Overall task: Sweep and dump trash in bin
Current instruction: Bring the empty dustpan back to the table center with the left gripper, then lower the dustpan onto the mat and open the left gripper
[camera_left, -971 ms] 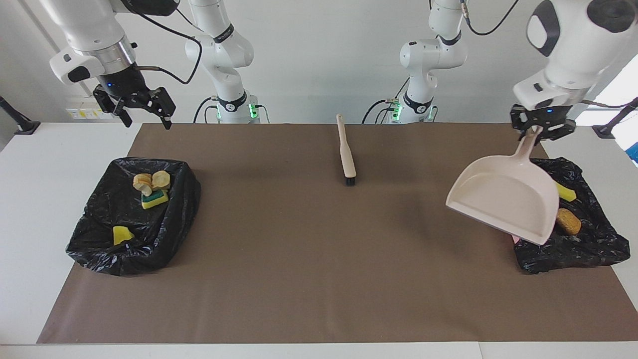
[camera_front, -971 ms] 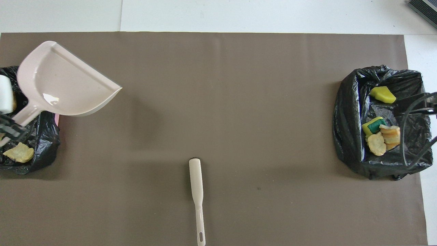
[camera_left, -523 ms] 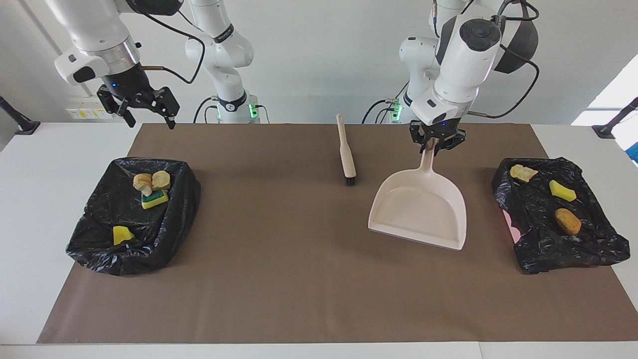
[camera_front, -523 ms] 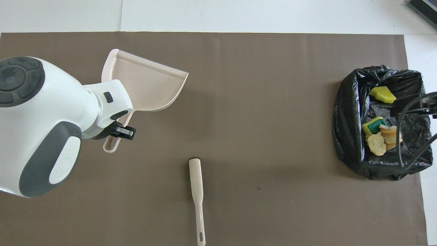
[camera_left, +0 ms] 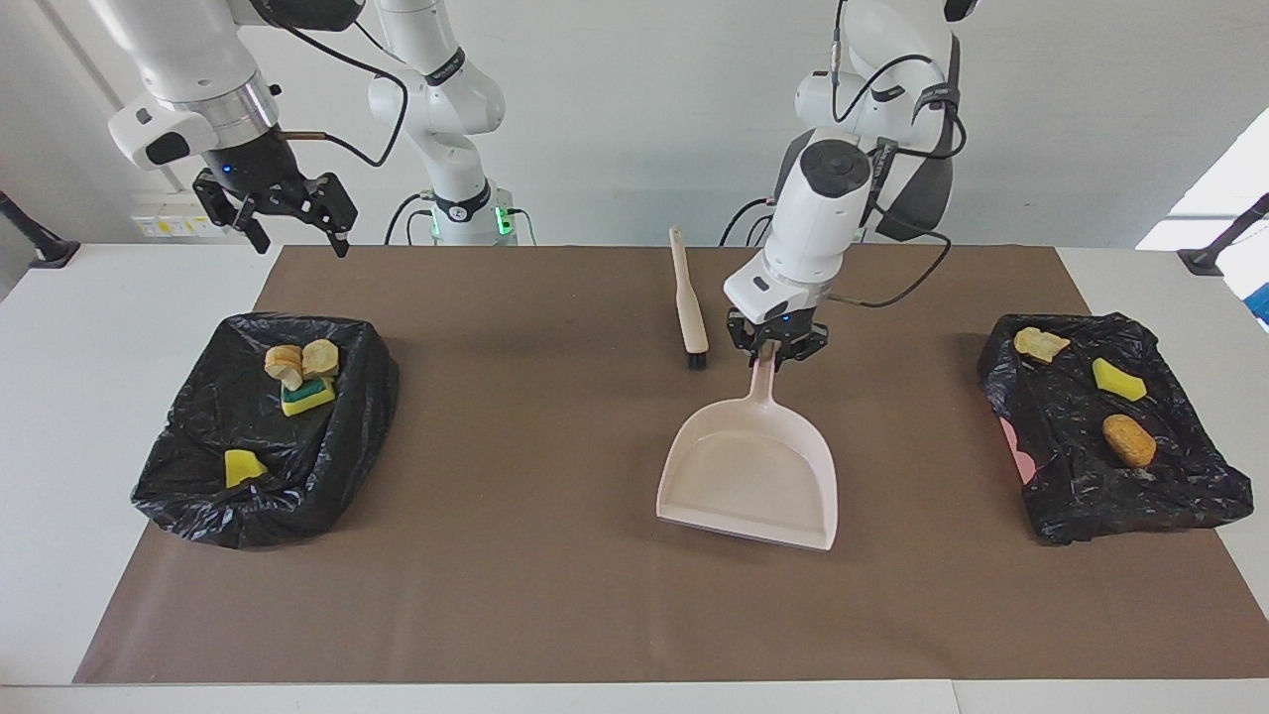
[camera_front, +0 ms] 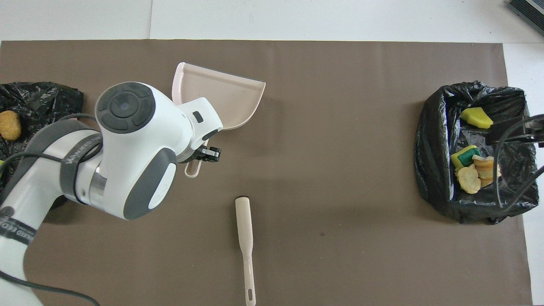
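Note:
I need to keep holding the dustpan with my left gripper, because the dustpan hangs tilted above the brown mat in the overhead view. I should lower it about 8 cm and move it about 7 cm toward the middle of the mat first, then let go of it.
My left gripper [camera_left: 775, 350] is shut on the handle of the pale pink dustpan [camera_left: 749, 476], whose empty pan slopes down above the brown mat. In the overhead view the left arm covers the handle and part of the dustpan [camera_front: 225, 95]. All the trash in view lies in two black-bagged bins. The bin [camera_left: 198, 496] at the right arm's end holds tan lumps [camera_left: 302, 360] and yellow sponge pieces [camera_left: 243, 466]. The bin [camera_left: 1140, 506] at the left arm's end holds a tan lump [camera_left: 1130, 440] and a yellow chunk [camera_left: 1118, 379]. My right gripper [camera_left: 292, 220] hangs open and empty above the right-end bin.
The beige brush [camera_left: 688, 302] lies on the mat beside the dustpan's handle, bristles pointing away from the robots, also visible from overhead as the brush [camera_front: 246, 238]. The brown mat [camera_left: 535, 595] covers most of the white table.
My left arm has carried the dustpan from over the bin at its own end toward the middle of the mat and lowered it partway. The right arm has barely moved.

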### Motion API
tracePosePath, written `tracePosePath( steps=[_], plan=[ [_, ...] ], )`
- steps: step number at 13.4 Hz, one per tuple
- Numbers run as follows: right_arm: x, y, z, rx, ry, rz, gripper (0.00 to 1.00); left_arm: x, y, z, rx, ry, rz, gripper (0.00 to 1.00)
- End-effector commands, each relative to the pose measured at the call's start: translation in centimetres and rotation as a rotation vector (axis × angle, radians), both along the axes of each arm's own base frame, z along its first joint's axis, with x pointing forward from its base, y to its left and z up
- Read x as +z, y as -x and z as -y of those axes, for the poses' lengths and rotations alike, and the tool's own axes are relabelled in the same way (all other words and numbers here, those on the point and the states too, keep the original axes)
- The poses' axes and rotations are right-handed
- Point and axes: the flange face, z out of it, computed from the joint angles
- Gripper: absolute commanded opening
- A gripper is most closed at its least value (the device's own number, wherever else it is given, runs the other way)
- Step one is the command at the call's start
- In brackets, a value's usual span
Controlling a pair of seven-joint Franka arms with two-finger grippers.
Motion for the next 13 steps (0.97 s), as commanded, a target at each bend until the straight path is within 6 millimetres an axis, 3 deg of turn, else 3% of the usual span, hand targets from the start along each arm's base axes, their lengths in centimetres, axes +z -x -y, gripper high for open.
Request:
tracePosePath(
  steps=[1, 6, 13],
  plan=[
    [0.2, 0.5, -0.2, 0.003, -0.019, -0.007, 1.00, -1.8, 0.2, 2.5, -0.003, 0.023, 0.002, 0.00],
    [0.2, 0.5, -0.2, 0.003, -0.019, -0.006, 1.00, -3.9, 1.4, 5.0, -0.018, 0.053, -0.014, 0.00],
    [0.2, 0.5, -0.2, 0.003, -0.019, -0.006, 1.00, -5.9, 1.7, 5.2, 0.094, 0.058, -0.017, 0.00]
  ],
)
